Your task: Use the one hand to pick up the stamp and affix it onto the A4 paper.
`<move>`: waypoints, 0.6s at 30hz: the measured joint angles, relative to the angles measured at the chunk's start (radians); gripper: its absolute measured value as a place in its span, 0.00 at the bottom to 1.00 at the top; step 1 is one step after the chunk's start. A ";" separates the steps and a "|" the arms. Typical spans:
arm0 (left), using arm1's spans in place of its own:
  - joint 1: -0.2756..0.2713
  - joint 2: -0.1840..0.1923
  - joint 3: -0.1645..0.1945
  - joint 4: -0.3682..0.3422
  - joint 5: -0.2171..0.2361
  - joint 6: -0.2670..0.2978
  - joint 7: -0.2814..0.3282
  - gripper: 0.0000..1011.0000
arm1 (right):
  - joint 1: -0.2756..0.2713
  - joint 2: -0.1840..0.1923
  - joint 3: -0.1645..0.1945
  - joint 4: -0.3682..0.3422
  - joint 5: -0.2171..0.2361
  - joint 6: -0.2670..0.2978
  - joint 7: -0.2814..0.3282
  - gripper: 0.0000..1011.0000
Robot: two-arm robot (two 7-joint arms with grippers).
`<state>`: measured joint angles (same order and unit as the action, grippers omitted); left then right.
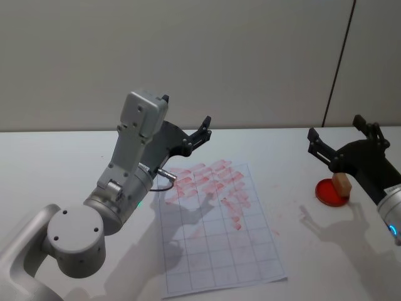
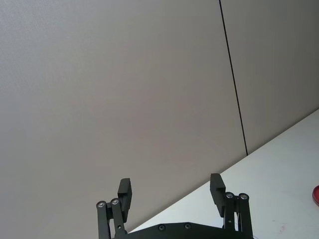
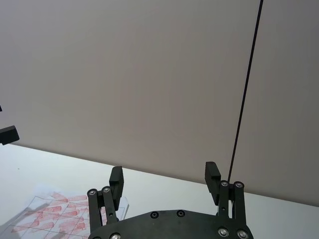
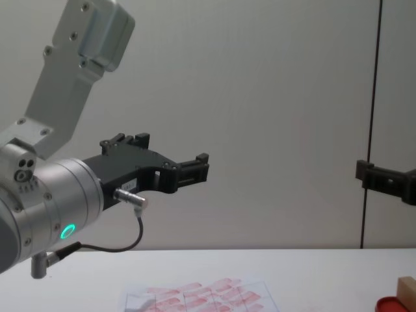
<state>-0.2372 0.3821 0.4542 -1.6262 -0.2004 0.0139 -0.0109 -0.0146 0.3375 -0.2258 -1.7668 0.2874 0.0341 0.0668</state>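
My right gripper grabs the stamp's clean wooden sides above the ink next, since the stamp [image 4: 406,289] stands with its base on the red ink pad [image 4: 390,305].
The stamp [image 1: 341,184], a small tan wooden block, stands on the round red ink pad [image 1: 328,192] at the table's right. My right gripper [image 1: 335,127] hovers open above and just behind it, with nothing between its fingers [image 3: 212,172]. The A4 paper [image 1: 216,232] lies at the table's middle, gridded, with red imprints over its far half. Raised over the paper's far left corner, my left gripper [image 1: 185,113] is open and empty, its fingers [image 2: 216,183] pointing toward the wall. From the chest view the stamp [image 4: 406,289] peeks in at the lower right corner.
A grey wall with a dark vertical seam [image 1: 338,63] rises behind the white table [image 1: 56,163]. My left arm's large silver elbow [image 1: 75,241] fills the near left. A thin cable [image 1: 164,179] loops off the left wrist above the paper's corner.
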 joint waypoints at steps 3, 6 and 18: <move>0.000 0.000 0.000 0.000 0.000 0.000 0.000 0.99 | 0.000 0.000 0.000 0.000 0.000 0.000 0.000 0.99; 0.000 0.000 0.000 0.000 0.000 0.000 0.000 0.99 | 0.000 0.000 0.000 0.000 0.000 0.000 0.000 0.99; 0.000 0.000 0.000 0.000 0.000 0.000 0.000 0.99 | -0.002 -0.001 0.003 -0.003 0.000 0.018 -0.019 0.99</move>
<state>-0.2372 0.3821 0.4542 -1.6262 -0.2004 0.0139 -0.0109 -0.0168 0.3367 -0.2227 -1.7696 0.2876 0.0522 0.0474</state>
